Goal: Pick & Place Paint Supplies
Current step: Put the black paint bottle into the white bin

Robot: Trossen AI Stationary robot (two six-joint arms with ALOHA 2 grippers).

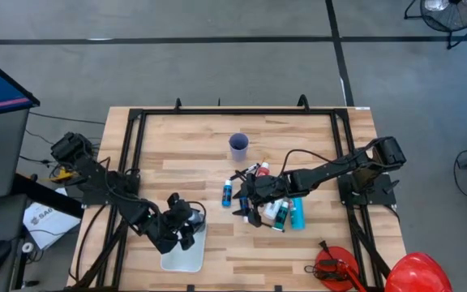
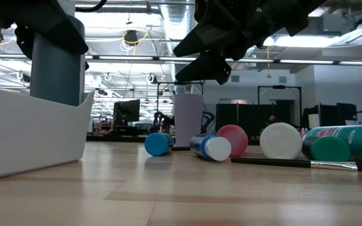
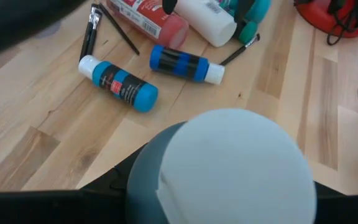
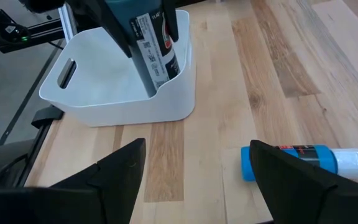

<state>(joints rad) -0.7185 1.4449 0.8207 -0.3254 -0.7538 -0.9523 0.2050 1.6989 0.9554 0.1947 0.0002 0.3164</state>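
Observation:
The teal bottle is up at the white bin's far rim in the high view, so my left gripper should bring the bottle about 12 cm across, toward the near end of the white bin, before letting go of it.
My left gripper is shut on a teal paint bottle over the white bin at the table's near left. The bottle's lower end is down inside the bin. Its white end fills the left wrist view. My right gripper hangs open above the pile of paint supplies at mid-table, touching nothing. The pile holds a light blue bottle, a dark blue one, a red one, a white one and thin dark brushes, all lying on the wood. My left gripper pinches the teal bottle's upper body between its two fingers, coming at it from above on a slant. The bottle stands nearly upright below the fingers, its lower end inside the bin by the wall. Whether it rests on the bin's floor cannot be told.
A purple cup stands upright behind the pile. A big red rounded thing and a smaller red item with cables lie at the near right corner. Bare wood lies between the bin and the pile.

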